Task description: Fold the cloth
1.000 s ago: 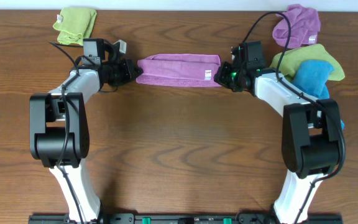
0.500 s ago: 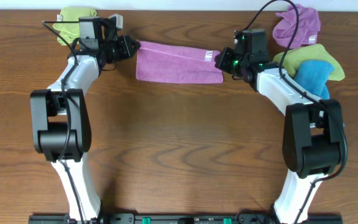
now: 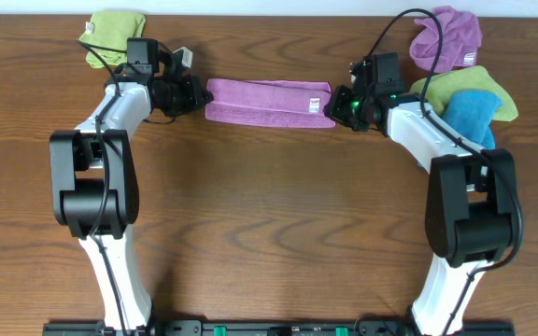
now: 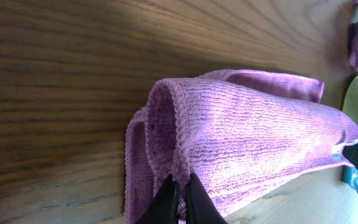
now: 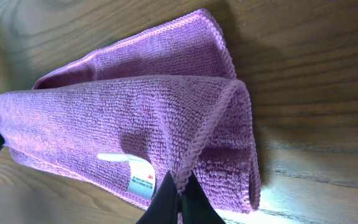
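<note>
The hem now comes free as my left gripper opens: the cloth's layer lies below the hem, so the hem would land folded over that layer.
A purple cloth [image 3: 267,101] lies stretched between my two grippers at the far middle of the table, folded into a long narrow band with a white label near its right end. My left gripper [image 3: 197,94] is shut on the cloth's left edge; in the left wrist view the jaws [image 4: 182,193] pinch the hem of the purple cloth [image 4: 247,143]. My right gripper [image 3: 337,103] is shut on the cloth's right edge; in the right wrist view the jaws [image 5: 179,190] pinch the hem beside the label, with the cloth [image 5: 123,118] doubled over.
A green cloth [image 3: 113,35] lies at the far left corner. At the far right lie a purple cloth [image 3: 448,37], a green cloth [image 3: 465,87] and a blue cloth [image 3: 470,114] in a pile beside my right arm.
Both grippers carried the cloth's edge toward the far side and then back, and the cloth went from a wider spread to a narrow folded band.
</note>
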You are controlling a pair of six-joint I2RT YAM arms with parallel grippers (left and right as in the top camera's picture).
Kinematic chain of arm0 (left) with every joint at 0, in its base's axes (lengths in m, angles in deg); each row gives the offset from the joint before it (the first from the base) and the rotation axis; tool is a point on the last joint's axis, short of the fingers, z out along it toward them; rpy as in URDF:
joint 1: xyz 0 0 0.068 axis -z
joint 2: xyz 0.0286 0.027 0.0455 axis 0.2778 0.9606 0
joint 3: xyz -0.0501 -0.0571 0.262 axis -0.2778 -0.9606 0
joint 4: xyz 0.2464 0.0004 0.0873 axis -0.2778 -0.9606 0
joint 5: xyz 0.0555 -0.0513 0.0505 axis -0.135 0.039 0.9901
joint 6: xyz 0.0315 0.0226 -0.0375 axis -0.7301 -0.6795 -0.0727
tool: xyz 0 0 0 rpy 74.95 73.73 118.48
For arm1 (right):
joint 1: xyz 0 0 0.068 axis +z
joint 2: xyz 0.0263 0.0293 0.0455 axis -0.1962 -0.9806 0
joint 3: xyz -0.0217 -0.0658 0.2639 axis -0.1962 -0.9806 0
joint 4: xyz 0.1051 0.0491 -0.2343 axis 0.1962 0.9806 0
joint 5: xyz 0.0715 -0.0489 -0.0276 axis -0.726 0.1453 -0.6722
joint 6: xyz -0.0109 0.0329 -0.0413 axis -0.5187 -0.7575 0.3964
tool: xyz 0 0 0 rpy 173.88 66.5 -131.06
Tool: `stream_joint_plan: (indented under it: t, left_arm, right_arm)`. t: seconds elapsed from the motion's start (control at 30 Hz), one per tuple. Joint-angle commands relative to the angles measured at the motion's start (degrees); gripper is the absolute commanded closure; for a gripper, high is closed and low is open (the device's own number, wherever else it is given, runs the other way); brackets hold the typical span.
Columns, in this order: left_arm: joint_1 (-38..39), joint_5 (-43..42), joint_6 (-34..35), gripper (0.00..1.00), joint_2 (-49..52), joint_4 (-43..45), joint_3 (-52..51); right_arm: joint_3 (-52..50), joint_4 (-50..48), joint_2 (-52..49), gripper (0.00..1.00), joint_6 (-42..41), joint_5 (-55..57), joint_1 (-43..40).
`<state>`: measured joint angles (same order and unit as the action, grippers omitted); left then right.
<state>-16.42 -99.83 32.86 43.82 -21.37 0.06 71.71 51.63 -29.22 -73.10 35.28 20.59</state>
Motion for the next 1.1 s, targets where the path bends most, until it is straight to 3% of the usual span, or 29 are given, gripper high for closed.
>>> stream_joint_plan:
  t: [0.0,0.07,0.1,0.13,0.17,0.23,0.3,0.4,0.47,0.5,0.53,0.57,0.77,1.07]
  left_arm:
    - [-0.48,3.85,-1.42,0.94,0.55,-0.35,0.63]
    - [-0.46,3.98,-1.44,0.94,0.55,-0.33,0.63]
    - [-0.48,3.96,-1.42,0.92,0.55,-0.42,0.63]
    - [-0.48,3.96,-1.42,0.59,0.55,-0.81,0.63]
    - [-0.50,3.96,-1.44,0.40,0.52,-1.29,0.63]
    - [-0.63,3.39,-2.10,0.43,0.15,-1.90,0.63]
    - [-0.87,1.99,-2.54,0.46,-1.31,-2.36,0.66]
    - [-0.96,2.27,-4.52,0.46,-5.95,-2.34,0.68]
    - [-0.90,4.15,-7.02,0.43,-10.86,-2.05,0.96]
    - [-0.76,5.16,-8.31,0.43,-12.90,-2.01,1.16]
    - [-0.59,6.16,-9.51,0.60,-14.67,-1.81,1.33]
    - [-0.31,8.04,-10.71,0.94,-16.37,-1.68,1.38]
    - [3.80,22.69,-15.41,0.94,-14.38,-2.82,1.36]
    - [9.29,26.60,-15.80,0.94,-4.00,-1.97,1.36]
  right_arm:
    - [0.66,0.31,-0.59,0.98,1.22,1.29,-0.57]
    - [0.66,0.24,-0.59,0.98,1.25,1.33,-0.48]
    - [0.68,0.28,-0.59,0.90,1.27,1.33,-0.46]
    - [0.66,0.28,-0.59,0.62,1.70,1.31,-0.46]
    - [0.68,0.28,-0.59,0.48,1.84,1.22,-0.48]
    - [0.68,0.28,-0.57,0.28,1.92,0.61,-0.74]
    - [0.90,0.28,-0.55,0.26,2.91,-1.25,-1.20]
    - [1.60,0.28,0.46,0.30,2.93,-2.62,-1.99]
    - [2.80,0.28,2.58,0.40,4.44,-2.75,-2.29]
    - [3.72,0.46,3.91,0.52,6.03,-2.58,-2.29]
    - [4.70,0.59,5.27,0.79,7.39,-1.97,-2.21]
    - [5.92,1.55,6.62,0.98,8.09,0.26,-2.01]
    - [8.68,7.85,6.88,0.98,11.17,12.96,2.21]
    - [8.66,11.21,-1.84,0.98,11.63,17.84,5.81]
